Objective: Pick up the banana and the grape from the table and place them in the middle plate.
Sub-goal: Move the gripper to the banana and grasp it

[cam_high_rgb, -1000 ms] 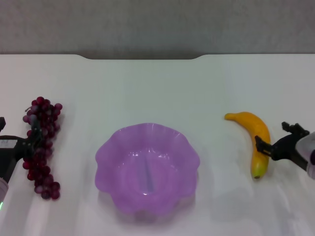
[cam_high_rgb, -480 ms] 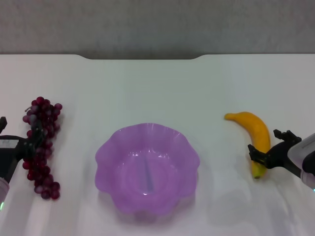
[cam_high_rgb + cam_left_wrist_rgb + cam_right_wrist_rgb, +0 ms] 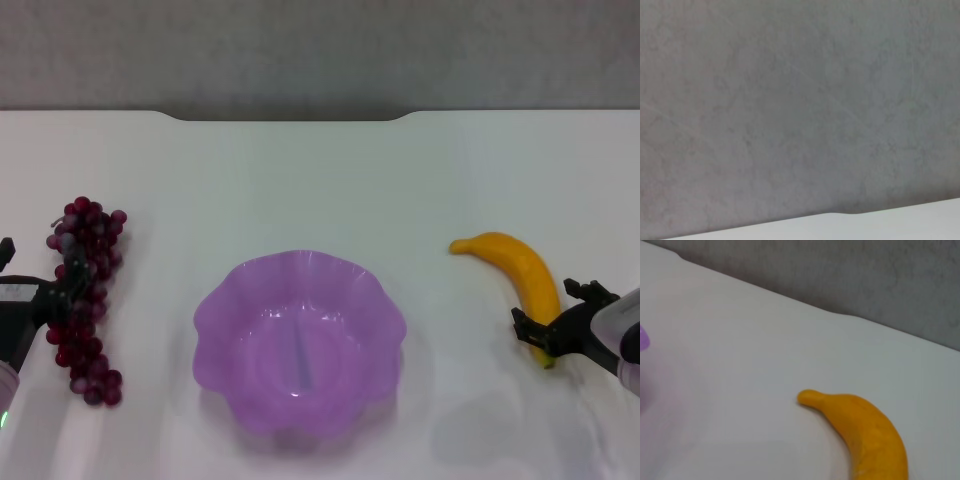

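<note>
The fingers of my right gripper are on either side of the banana's near end (image 3: 543, 356) (image 3: 879, 467), so it is now time to close on it.
The banana (image 3: 515, 268) lies on the white table (image 3: 320, 180) to the right of the purple middle plate (image 3: 300, 345). My right gripper (image 3: 552, 312) is open and straddles the banana's near end, with one dark finger on each side. The right wrist view shows the banana (image 3: 865, 435) close up, with a sliver of the plate (image 3: 642, 337) at the edge. The grape (image 3: 85, 300) lies left of the plate. My left gripper (image 3: 35, 270) stands open at its left side, one finger high above the bunch. The plate holds nothing.
The table's far edge has a notch (image 3: 290, 115) with a grey wall behind it. The left wrist view shows only that wall and a strip of the table (image 3: 890, 222).
The right gripper has slid toward the table's near edge along the banana. The banana has shifted, its far tip moving left and its near end moving right. The left arm has stayed still.
</note>
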Available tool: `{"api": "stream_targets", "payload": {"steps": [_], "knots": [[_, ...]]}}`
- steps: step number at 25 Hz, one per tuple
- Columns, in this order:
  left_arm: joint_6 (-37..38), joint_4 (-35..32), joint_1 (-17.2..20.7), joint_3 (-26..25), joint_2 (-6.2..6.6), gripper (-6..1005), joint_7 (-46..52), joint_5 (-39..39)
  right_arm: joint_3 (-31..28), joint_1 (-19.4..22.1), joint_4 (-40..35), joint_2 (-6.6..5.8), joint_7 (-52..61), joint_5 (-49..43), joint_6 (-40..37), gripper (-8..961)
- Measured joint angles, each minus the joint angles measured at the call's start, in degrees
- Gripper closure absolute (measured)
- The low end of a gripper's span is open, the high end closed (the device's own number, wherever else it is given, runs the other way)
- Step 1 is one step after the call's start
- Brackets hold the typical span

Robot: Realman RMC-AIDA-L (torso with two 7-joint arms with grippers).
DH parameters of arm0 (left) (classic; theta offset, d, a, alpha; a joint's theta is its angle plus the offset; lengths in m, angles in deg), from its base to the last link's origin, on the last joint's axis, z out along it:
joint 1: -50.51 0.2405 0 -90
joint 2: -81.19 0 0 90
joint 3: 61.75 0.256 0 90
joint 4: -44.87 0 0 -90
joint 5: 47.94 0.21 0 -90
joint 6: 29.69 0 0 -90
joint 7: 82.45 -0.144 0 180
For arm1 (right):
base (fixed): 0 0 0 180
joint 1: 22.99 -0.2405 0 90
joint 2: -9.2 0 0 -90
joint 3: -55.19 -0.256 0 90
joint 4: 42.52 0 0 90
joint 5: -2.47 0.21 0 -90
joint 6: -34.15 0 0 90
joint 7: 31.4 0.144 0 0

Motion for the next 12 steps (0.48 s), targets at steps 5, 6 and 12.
{"api": "stream_targets", "payload": {"steps": [5, 6, 12], "knots": [[-0.1, 0.0, 0.0, 0.0, 0.00, 116, 0.0, 0.0, 0.0, 0.3, 0.0, -0.09, 0.0, 0.2, 0.0, 60], [-0.1, 0.0, 0.0, 0.0, 0.00, 116, 0.0, 0.0, 0.0, 0.3, 0.0, -0.09, 0.0, 0.3, 0.0, 60], [-0.1, 0.0, -0.1, 0.0, 0.00, 115, 0.0, 0.0, 0.0, 0.3, 0.0, -0.11, -0.1, 0.3, 0.0, 61]]}}
